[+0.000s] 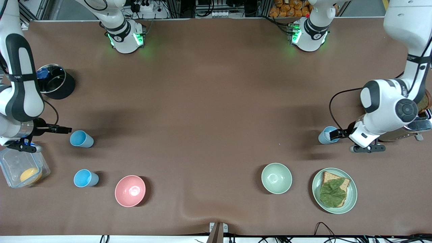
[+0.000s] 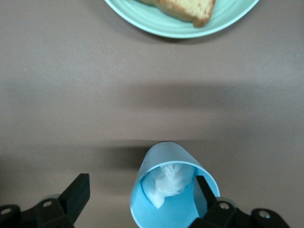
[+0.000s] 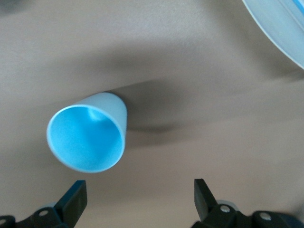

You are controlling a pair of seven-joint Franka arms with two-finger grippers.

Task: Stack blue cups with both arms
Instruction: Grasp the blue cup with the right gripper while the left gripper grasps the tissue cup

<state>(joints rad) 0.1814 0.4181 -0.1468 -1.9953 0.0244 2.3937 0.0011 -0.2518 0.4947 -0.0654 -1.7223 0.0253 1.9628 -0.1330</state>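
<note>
The left gripper grabs the greyer blue cup [image 1: 326,135] by its rim [image 1: 335,129] next, to bring it over for stacking.
Three blue cups stand on the brown table. Two are at the right arm's end, one [image 1: 81,139] farther from the front camera than the other [image 1: 86,178]. My right gripper [image 1: 65,129] is open and empty, low beside the farther cup, which shows in the right wrist view [image 3: 88,137] just off the gripper [image 3: 138,194]. The greyer blue cup [image 1: 326,135] with a white bit inside stands at the left arm's end. My left gripper [image 1: 334,134] is open at it. In the left wrist view [image 2: 141,192] one finger [image 2: 204,190] is over the cup's [image 2: 166,209] mouth and the other outside.
A pink bowl [image 1: 130,190] and a pale green bowl [image 1: 276,178] stand near the front edge. A green plate [image 1: 351,199] holds bread and a leaf. A clear lidded box [image 1: 10,162] and a black pot [image 1: 67,86] are at the right arm's end.
</note>
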